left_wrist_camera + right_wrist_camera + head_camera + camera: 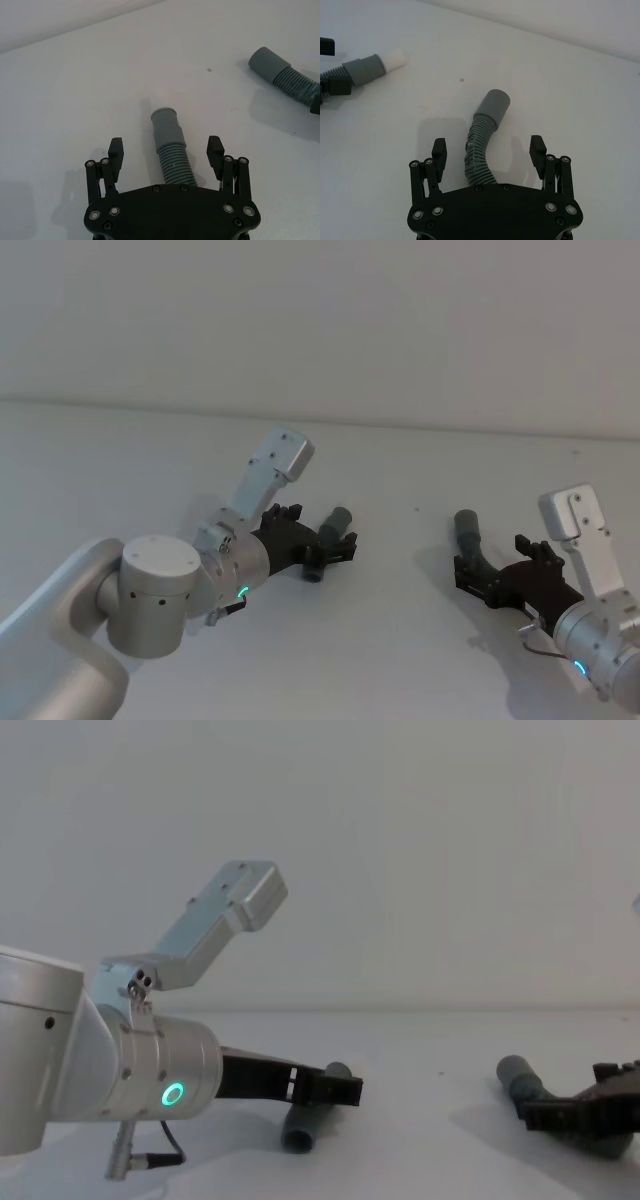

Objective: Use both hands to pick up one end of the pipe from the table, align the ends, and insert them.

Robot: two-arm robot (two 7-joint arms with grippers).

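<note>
The left gripper next needs to grab the pipe piece by its ribbed part point(176, 161), to align the piece's whitish tip with the other piece point(282, 72) and insert it.
Two dark grey corrugated pipe pieces lie on the white table point(400, 640). The left piece point(335, 525) ends in a grey sleeve with a whitish tip point(395, 57). My left gripper point(165, 147) is open, one finger on each side of this piece's ribbed part point(172, 162), with gaps on both sides. The right piece point(467, 530) is bent and ends in a smooth grey cuff point(492, 107). My right gripper point(488, 147) is open around its ribbed part point(477, 150) in the same way. From the chest, both grippers point(335, 1090) point(560, 1110) sit low over the pieces point(305, 1120) point(525, 1080).
A small dark speck point(417, 508) marks the table between the two pieces. The table's far edge point(320, 420) meets a plain pale wall. Bare table lies between the two cuffs.
</note>
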